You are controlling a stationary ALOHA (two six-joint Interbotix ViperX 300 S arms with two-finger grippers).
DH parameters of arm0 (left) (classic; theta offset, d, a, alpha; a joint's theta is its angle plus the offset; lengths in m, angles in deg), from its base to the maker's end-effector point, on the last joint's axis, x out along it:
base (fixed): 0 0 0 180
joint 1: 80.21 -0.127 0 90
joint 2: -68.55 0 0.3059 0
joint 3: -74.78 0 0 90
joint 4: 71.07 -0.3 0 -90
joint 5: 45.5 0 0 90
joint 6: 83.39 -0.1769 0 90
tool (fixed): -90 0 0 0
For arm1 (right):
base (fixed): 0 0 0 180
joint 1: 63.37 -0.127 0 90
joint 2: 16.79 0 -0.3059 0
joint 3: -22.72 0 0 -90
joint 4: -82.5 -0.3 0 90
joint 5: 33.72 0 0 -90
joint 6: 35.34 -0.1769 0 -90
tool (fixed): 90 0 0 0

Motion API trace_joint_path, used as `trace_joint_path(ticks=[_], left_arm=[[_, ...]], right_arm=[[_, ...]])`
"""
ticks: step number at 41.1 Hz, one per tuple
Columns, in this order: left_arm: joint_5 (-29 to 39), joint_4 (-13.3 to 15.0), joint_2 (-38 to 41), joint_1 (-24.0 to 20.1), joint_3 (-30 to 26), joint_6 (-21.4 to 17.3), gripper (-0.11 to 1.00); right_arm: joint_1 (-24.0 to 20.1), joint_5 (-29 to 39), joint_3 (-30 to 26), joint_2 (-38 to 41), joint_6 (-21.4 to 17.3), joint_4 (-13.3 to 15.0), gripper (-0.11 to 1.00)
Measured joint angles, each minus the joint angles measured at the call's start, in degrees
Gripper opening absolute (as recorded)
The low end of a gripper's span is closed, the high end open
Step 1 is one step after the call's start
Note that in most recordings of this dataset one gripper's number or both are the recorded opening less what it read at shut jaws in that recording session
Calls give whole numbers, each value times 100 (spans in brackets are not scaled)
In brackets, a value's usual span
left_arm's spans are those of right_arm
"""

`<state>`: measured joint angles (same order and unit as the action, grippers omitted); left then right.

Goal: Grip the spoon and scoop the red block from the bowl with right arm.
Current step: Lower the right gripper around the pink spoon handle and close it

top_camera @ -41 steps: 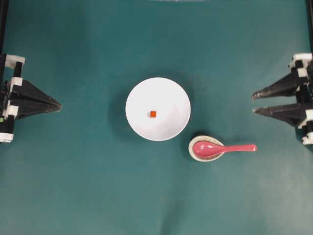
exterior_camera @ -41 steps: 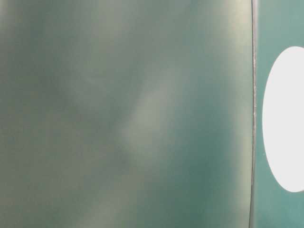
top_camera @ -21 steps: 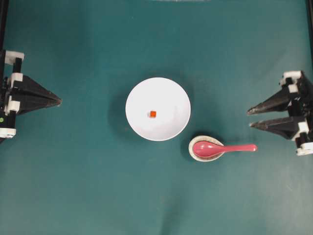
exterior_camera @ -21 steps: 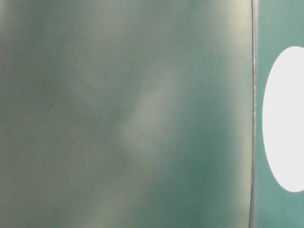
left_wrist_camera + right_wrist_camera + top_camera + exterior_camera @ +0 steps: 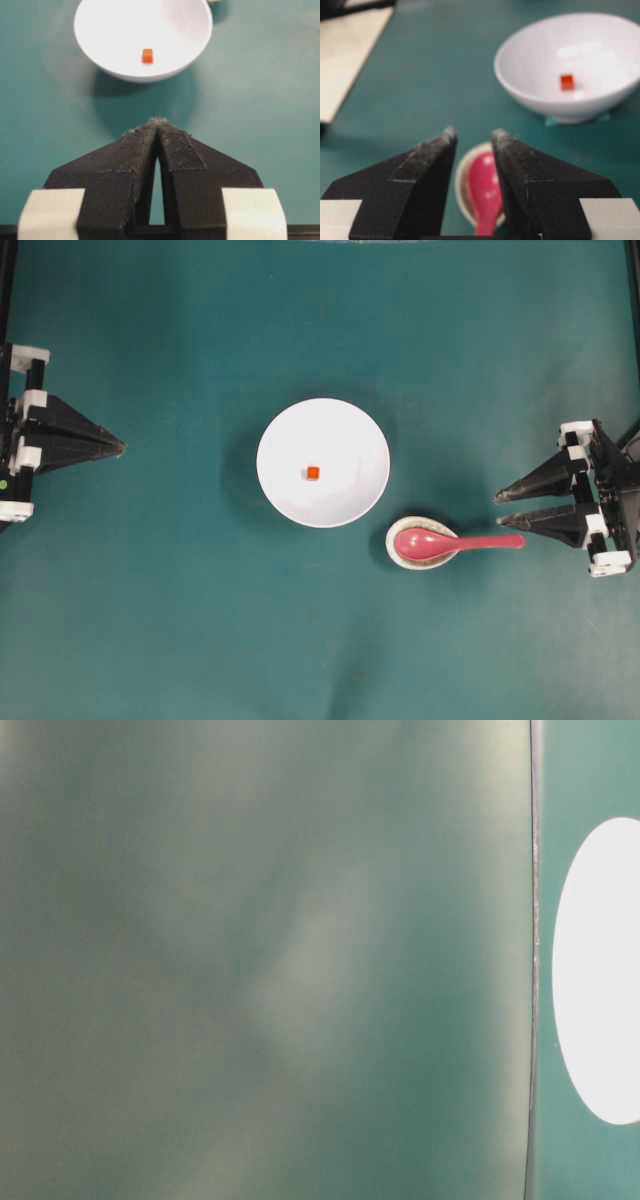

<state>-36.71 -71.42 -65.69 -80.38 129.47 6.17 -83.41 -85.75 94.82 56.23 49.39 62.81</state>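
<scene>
Next, my right gripper grabs the spoon by its handle's end (image 5: 511, 541), so the spoon's scoop (image 5: 420, 543) stays free to lift the orange block.
The pink-red spoon (image 5: 455, 542) lies with its scoop in a small speckled oval rest (image 5: 422, 544) and its handle pointing right. The tiny orange block (image 5: 313, 472) sits in the middle of the white bowl (image 5: 286, 496). My right gripper (image 5: 498, 509) is open, its tips just above and to the left of the handle's end, holding nothing. Between its fingers the right wrist view shows the spoon (image 5: 485, 192), with the bowl (image 5: 530, 75) and the block (image 5: 566, 82) beyond, to the upper right. My left gripper (image 5: 121, 448) is shut at the far left, pointing at the bowl (image 5: 105, 60).
Green mat covers the table. A pale board (image 5: 347, 55) lies at the mat's edge in the right wrist view. The table-level view is a blur of green with a white oval (image 5: 600, 970) at its right edge.
My right gripper has moved left and down toward the spoon's handle end, staying open. The left gripper shifted slightly early on and has since held still.
</scene>
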Motion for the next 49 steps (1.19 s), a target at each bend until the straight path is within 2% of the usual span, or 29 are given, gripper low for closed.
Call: trace_joint_path(ticks=[5, 10, 24, 31, 49], left_arm=[[0, -9, 0, 0, 0, 0, 0], [0, -9, 0, 0, 0, 0, 0], [-9, -9, 0, 0, 0, 0, 0], [-9, -9, 0, 0, 0, 0, 0], [-9, -9, 0, 0, 0, 0, 0]], right_arm=[[-202, -105, 79, 211, 9, -211, 42], [-325, -132, 105, 404, 9, -308, 42], [-378, -229, 149, 993, 18, -448, 42], [-580, -422, 149, 1283, 18, -536, 42], [-1600, -1222, 18, 2522, 26, -1538, 42]])
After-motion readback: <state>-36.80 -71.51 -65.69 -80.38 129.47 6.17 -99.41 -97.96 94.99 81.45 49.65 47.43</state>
